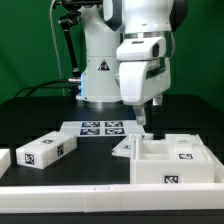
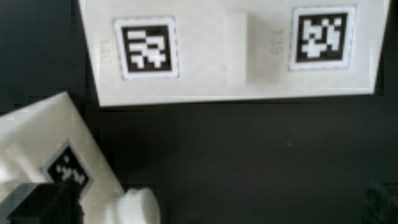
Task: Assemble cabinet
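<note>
I'd miss the raised ridge between the two tags on the cabinet's white part, so I should lower my gripper about 5 cm and move about 3 cm toward the ridge before closing.
The cabinet lies in separate white tagged parts. The open box-shaped body [image 1: 172,160] stands at the exterior view's right, with a flat white panel [image 1: 124,148] against its left side. A long white block [image 1: 48,150] lies at the left, and another white part [image 1: 3,158] is cut off by the left edge. My gripper [image 1: 143,122] hangs just above the back left corner of the body, with nothing in it. In the wrist view the gripper [image 2: 210,212] is open over dark table, and a white tagged part [image 2: 54,150] lies beside one finger [image 2: 32,205].
The marker board [image 1: 100,128] lies on the black table behind the parts. A low white rail [image 1: 100,196] runs along the table's front. The white robot base [image 1: 100,70] stands at the back.
</note>
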Tool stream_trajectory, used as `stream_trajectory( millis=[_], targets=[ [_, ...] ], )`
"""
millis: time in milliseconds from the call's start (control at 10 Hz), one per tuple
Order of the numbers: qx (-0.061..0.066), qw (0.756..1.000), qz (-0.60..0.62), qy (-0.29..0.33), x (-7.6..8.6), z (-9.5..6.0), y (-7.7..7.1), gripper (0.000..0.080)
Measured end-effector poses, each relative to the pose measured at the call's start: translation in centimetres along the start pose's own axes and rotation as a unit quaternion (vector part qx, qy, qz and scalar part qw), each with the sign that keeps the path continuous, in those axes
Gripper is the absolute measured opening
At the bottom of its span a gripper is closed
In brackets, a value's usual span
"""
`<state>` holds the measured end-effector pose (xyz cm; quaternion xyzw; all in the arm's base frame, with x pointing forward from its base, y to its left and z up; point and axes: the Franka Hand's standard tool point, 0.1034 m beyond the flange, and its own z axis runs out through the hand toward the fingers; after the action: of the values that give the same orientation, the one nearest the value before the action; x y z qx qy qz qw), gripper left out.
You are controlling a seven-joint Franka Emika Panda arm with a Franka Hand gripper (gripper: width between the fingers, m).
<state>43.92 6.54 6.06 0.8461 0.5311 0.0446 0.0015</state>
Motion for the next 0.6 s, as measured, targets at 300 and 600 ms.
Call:
stream_trajectory(
  millis=[300,600],
  targets=[
    [-0.002,1.000,-0.015,0.003,-0.3,0.2,0.1,0.0796],
    [0.004,1.000,-0.010,0.004,-2.6,2.1,-0.4,0.0796]
  ],
)
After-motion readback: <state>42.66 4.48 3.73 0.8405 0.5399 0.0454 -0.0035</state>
